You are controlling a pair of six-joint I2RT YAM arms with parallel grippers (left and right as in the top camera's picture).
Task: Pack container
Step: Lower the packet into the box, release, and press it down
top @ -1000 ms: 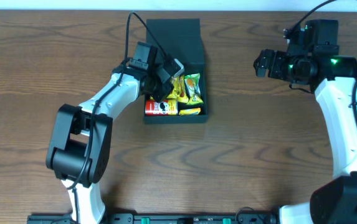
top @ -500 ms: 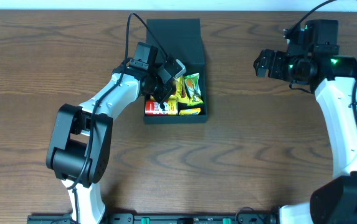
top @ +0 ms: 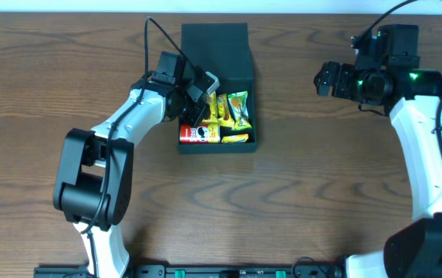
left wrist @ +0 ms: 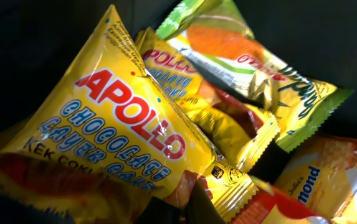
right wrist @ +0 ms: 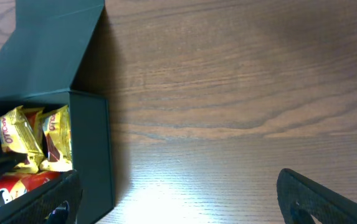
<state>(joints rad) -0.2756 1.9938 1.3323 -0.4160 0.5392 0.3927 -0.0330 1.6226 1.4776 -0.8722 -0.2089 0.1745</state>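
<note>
The yellow Apollo packet is lying over another snack packet, within the container's sides. My left gripper will let go of the yellow Apollo packet.
The container (top: 253, 116), a dark box with its flap lid (top: 215, 46) open at the back, holds several snack packets. My left gripper (top: 199, 103) is down inside its left part, its fingertips (left wrist: 194, 202) pinched together on the edge of a yellow Apollo packet (left wrist: 116, 124). A green packet (top: 238, 108) lies beside it and also shows in the left wrist view (left wrist: 240, 56). A red can (top: 197, 134) lies at the front. My right gripper (top: 322, 79) is open and empty above the table, right of the container (right wrist: 91, 149).
Bare wooden table (top: 321, 193) surrounds the box. An orange almond packet (left wrist: 334, 180) lies at the box's edge. The right wrist view shows open tabletop (right wrist: 240, 93) between its spread fingers (right wrist: 184, 205).
My left gripper has shifted slightly left inside the box. The right arm has not moved.
</note>
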